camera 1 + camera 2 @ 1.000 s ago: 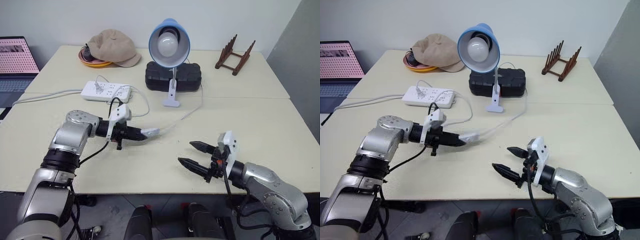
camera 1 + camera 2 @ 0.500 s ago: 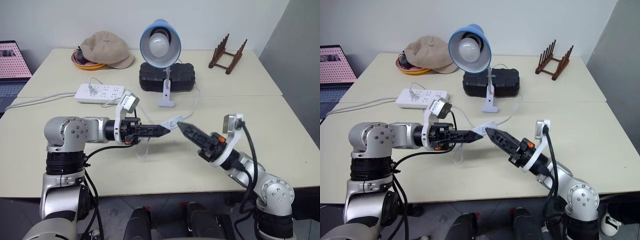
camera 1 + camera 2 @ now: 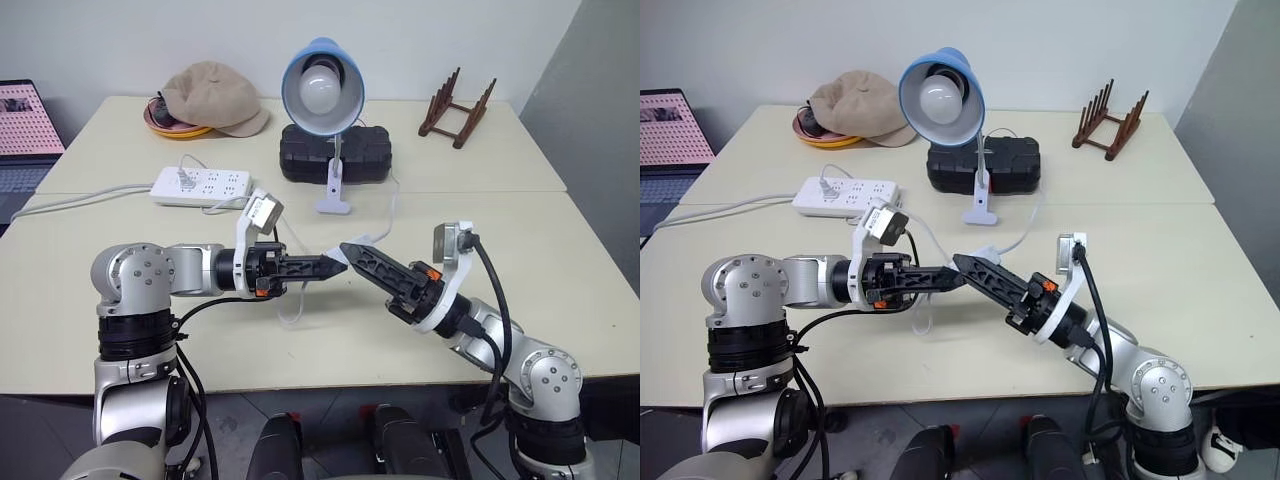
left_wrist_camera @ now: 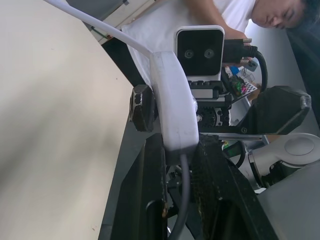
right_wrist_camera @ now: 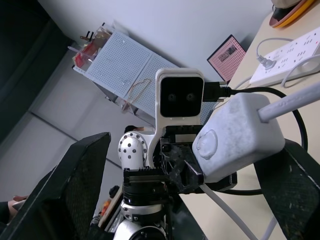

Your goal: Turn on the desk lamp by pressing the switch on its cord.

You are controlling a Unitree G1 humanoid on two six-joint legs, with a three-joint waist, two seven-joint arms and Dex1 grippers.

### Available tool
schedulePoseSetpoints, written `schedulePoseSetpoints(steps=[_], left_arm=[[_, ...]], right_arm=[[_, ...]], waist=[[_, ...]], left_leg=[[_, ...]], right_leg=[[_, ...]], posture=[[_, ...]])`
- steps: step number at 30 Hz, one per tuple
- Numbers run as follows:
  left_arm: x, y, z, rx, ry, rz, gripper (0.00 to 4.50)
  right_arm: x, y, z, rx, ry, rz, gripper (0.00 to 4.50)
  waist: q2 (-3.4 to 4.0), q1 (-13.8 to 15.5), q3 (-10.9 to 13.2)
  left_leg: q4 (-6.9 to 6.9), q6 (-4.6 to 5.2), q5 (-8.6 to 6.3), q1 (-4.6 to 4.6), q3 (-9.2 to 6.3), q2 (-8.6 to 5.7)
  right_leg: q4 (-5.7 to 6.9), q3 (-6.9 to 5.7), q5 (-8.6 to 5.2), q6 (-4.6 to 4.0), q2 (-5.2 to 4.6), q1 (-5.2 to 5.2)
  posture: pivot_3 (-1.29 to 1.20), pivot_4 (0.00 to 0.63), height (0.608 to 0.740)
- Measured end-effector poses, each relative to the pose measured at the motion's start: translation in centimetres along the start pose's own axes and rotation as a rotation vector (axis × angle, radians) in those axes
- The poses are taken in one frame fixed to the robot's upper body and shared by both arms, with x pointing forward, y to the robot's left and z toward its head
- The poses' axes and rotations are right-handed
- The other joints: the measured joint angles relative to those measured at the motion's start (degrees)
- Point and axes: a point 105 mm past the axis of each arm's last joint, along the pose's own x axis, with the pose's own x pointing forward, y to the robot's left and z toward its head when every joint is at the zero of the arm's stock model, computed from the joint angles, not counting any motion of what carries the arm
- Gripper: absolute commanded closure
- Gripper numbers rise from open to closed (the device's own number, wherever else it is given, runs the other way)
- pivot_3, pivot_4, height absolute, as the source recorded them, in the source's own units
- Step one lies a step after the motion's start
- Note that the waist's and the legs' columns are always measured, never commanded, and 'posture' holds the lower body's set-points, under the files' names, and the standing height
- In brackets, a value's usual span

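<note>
The white switch (image 4: 173, 102) hangs above the table in the left wrist view, so it's too early for my left gripper to let go of the switch. I should lower it about 9 cm first, then open the gripper.
The desk lamp (image 3: 322, 88) stands at the back middle of the table, its blue shade facing me. Its thin white cord (image 3: 388, 210) runs forward to the switch (image 3: 338, 260), which is lifted above the table. My left gripper (image 3: 325, 265) is shut on the switch (image 4: 172, 100), pointing right. My right gripper (image 3: 350, 252) points at it from the right, open. In the right wrist view its black fingers (image 5: 75, 190) stand on either side of the switch (image 5: 237, 137), whose round button faces that camera. A loop of cord (image 3: 290, 310) hangs below.
A white power strip (image 3: 200, 185) lies at the back left. Behind the lamp is a black case (image 3: 335, 155), with a cap (image 3: 210, 90) on an orange plate to its left. A wooden rack (image 3: 457, 105) stands back right. A laptop (image 3: 25, 115) sits far left. A person (image 4: 240, 20) shows beyond the table.
My left gripper lifted the switch off the table and swung it right. My right gripper rose, rolled and moved left until its fingers flank the switch. The camera shifted too.
</note>
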Motion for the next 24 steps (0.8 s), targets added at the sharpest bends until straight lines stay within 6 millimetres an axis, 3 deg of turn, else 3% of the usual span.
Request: schedulePoseSetpoints(steps=[2, 5, 18, 20, 24], left_arm=[[0.04, -0.07, -0.04, 0.003, 0.001, 0.000, 4.14], [0.10, -0.19, -0.22, 0.007, 0.003, -0.003, 4.14], [0.19, -0.58, -0.23, 0.016, -0.007, -0.024, 4.14], [0.19, -0.66, -0.16, 0.021, -0.011, -0.029, 4.14], [0.19, -0.77, -0.11, 0.024, -0.013, -0.034, 4.14]], right_arm=[[-0.05, -0.13, -0.06, 0.000, 0.006, -0.004, 0.00], [-0.05, -0.25, -0.17, 0.004, 0.014, -0.006, 0.49], [-0.09, -0.68, -0.56, 0.015, 0.037, -0.014, 3.46], [-0.09, -0.58, -0.44, 0.017, 0.030, -0.006, 3.71], [-0.09, -0.49, -0.40, 0.021, 0.027, 0.001, 3.72]], waist=[[0.00, 0.0, 0.0], [0.00, 0.0, 0.0], [0.00, 0.0, 0.0], [0.00, 0.0, 0.0], [0.00, 0.0, 0.0]], left_leg=[[-0.01, 0.00, 0.00, 0.00, 0.00, 0.00], [-0.03, 0.00, 0.00, 0.00, 0.00, 0.00], [-0.02, 0.00, 0.00, -0.01, 0.00, 0.00], [-0.03, 0.00, 0.00, -0.01, 0.01, 0.00], [-0.02, 0.00, 0.00, -0.01, 0.01, 0.00]], right_leg=[[-0.01, 0.00, 0.00, 0.00, 0.00, 0.00], [-0.01, -0.01, 0.00, 0.00, 0.00, -0.01], [-0.03, 0.00, -0.02, -0.03, 0.00, -0.01], [-0.04, 0.00, -0.02, -0.03, 0.00, -0.02], [-0.04, 0.00, -0.02, -0.03, 0.00, -0.02]], posture=[[0.00, 0.150, 0.740], [0.00, 0.150, 0.740], [0.00, 0.150, 0.740], [0.00, 0.150, 0.740], [0.00, 0.150, 0.740]])
